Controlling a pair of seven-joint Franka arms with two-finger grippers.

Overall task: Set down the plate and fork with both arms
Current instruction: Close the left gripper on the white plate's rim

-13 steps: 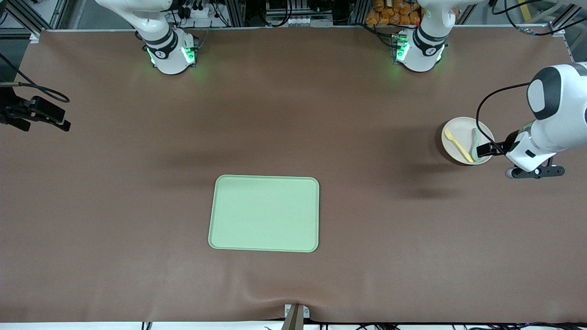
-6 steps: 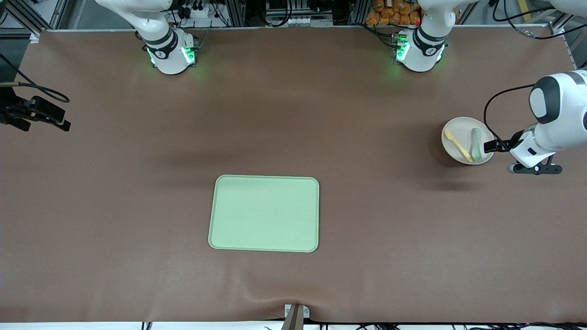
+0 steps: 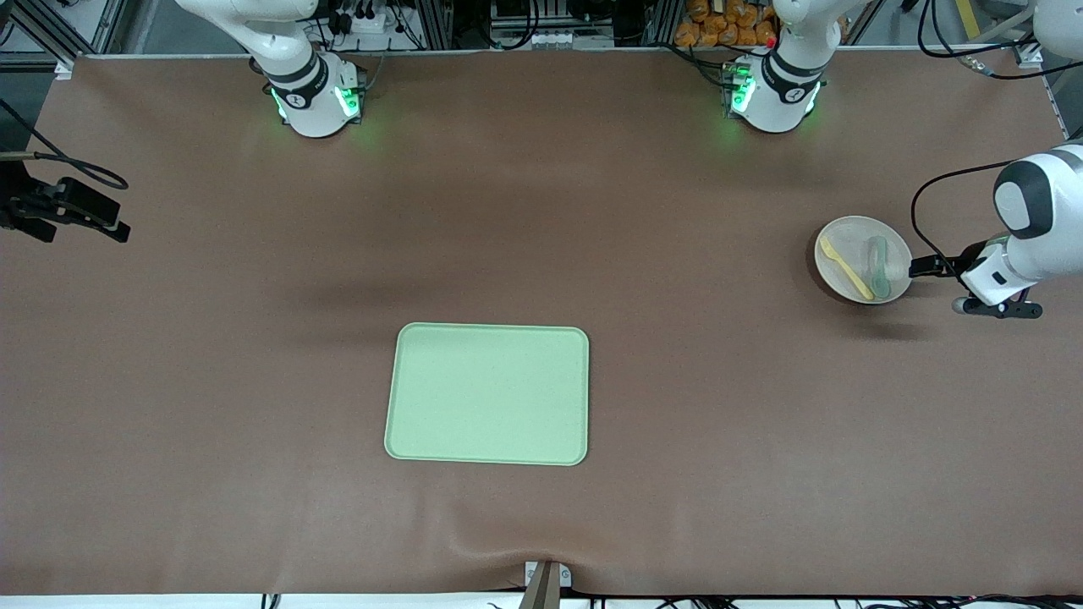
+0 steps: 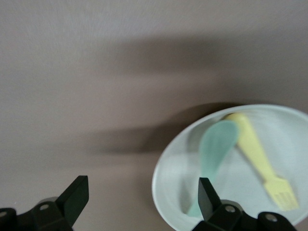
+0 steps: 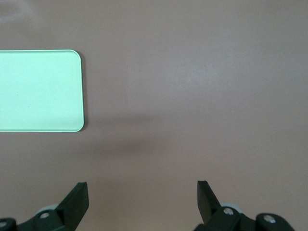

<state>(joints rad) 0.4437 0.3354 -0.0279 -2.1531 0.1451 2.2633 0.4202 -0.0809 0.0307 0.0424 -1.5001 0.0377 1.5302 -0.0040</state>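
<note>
The cream plate [image 3: 856, 237] should go onto the light-green tray [image 3: 488, 394], so next my left gripper should grab the plate by its rim beside the spoon.
The cream plate [image 3: 856, 237] lies near the left arm's end of the table. On it lie the pale-yellow fork [image 3: 846, 268] and a grey-green spoon [image 3: 880, 266]. My left gripper [image 3: 920, 269] is low beside the plate's rim, on the side toward the table's end, and is open. In the left wrist view the left gripper [image 4: 142, 204] straddles the rim of the plate [image 4: 288, 139]: one finger is over the plate by the spoon [image 4: 216, 149], the other over bare table. The fork [image 4: 255, 149] lies untouched. My right gripper [image 5: 142, 202] hangs open and empty over bare table.
A light-green rectangular tray [image 3: 486, 394] lies mid-table toward the front camera; its corner shows as the tray [image 5: 38, 91] in the right wrist view. A black device [image 3: 68, 211] juts in at the right arm's end. A metal clip [image 3: 546, 579] sits at the front edge.
The left gripper has drawn back off the plate toward the table's end and sunk lower, uncovering the spoon. Plate, fork and tray have not moved.
</note>
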